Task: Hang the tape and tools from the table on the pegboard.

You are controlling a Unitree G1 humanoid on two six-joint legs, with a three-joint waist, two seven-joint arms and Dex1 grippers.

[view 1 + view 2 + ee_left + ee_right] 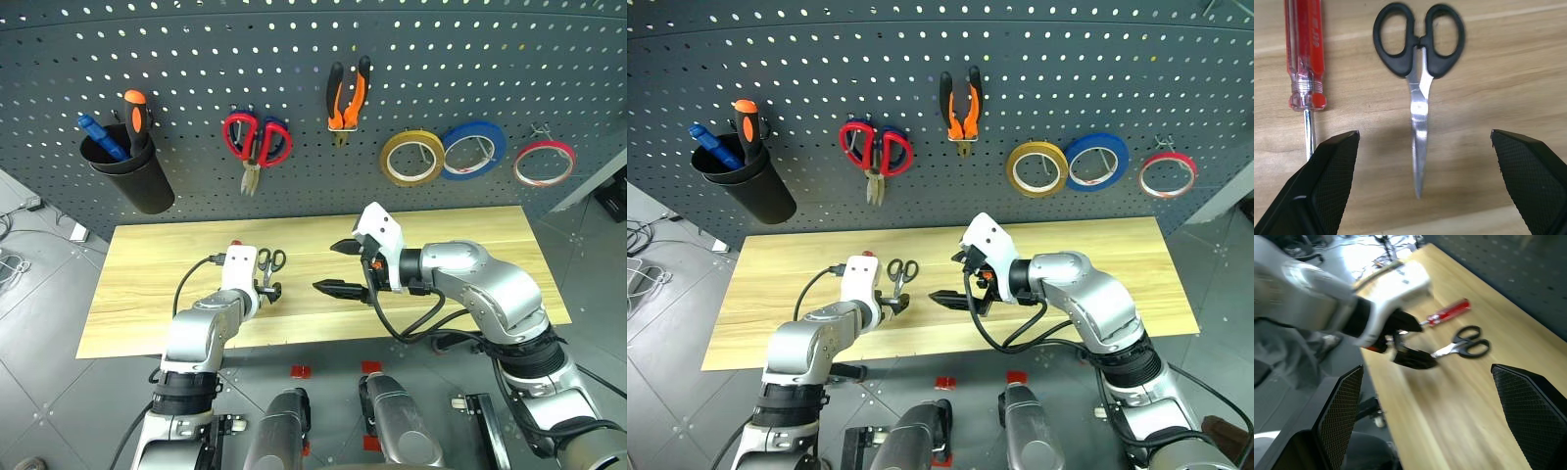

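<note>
The scissors' blades are below my left gripper's fingers, so my fingers would miss the scissors if I closed now. My left gripper needs to go about 4 cm toward the scissors' handles and about 1 cm down to the blades first.
The small black-handled scissors (1420, 98) lie on the table (470, 245), blades toward me. The red-handled screwdriver (1304, 44) lies just left of them. My left gripper (266, 291) hovers low over the scissors' blades, open, with a finger on each side and nothing held. My right gripper (328, 267) hangs open and empty above the table's middle, pointing left toward the left gripper (1408, 340). On the pegboard (196, 59) hang the orange-and-black pliers (348, 93) and the yellowish tape (412, 157).
Also on the pegboard: a black cup (132, 171) holding an orange-and-black screwdriver (137, 113), red-handled scissors (257, 139), a blue tape ring (473, 149) and a red-pink tape ring (544, 163). Bare wood lies on both ends of the table.
</note>
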